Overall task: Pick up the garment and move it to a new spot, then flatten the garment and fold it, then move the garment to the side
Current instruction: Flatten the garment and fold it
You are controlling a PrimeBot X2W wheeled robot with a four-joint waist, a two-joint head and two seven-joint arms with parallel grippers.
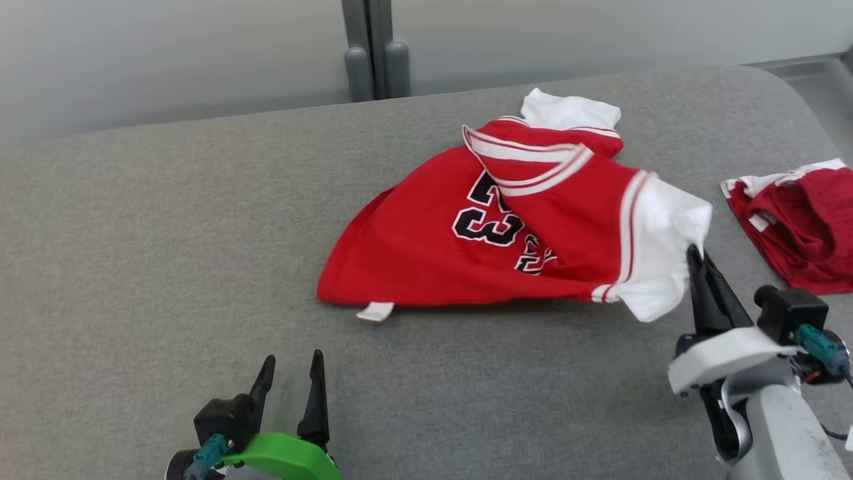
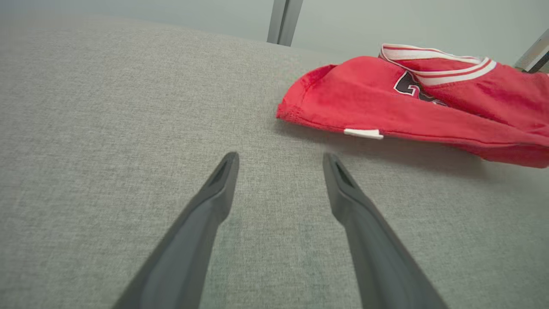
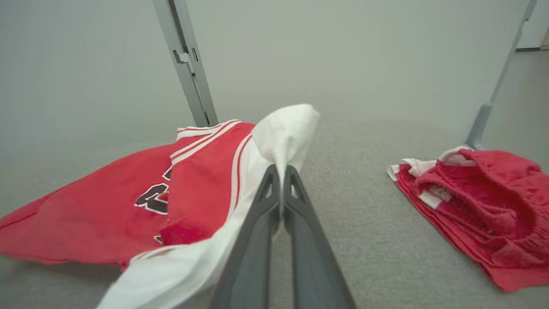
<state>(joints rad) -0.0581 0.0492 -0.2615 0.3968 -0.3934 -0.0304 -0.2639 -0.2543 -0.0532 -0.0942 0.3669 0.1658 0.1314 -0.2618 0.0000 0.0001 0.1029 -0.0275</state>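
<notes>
My left gripper should next spread the crumpled jersey flat, so it needs to take the jersey by its red hem [image 1: 340, 299] beside the white tag [image 1: 376, 311].
A red jersey [image 1: 466, 247] with white sleeves and black numbers lies crumpled on the grey table [image 1: 166, 220], right of centre. My right gripper [image 1: 694, 253] is shut on its white sleeve [image 3: 287, 128], which is lifted off the surface and drapes past the fingers [image 3: 257, 223]. My left gripper [image 1: 290, 370] hovers open near the front edge, left of the jersey's hem. In the left wrist view the left gripper [image 2: 281, 161] holds nothing, and the jersey [image 2: 386, 98] with its white tag [image 2: 363, 134] lies a little ahead to the right.
A second red garment [image 1: 800, 227], bunched and folded, lies at the table's right edge, and it sits right of my fingers as the garment [image 3: 476, 201] in the right wrist view. Grey posts [image 1: 375, 50] stand behind the table's far edge.
</notes>
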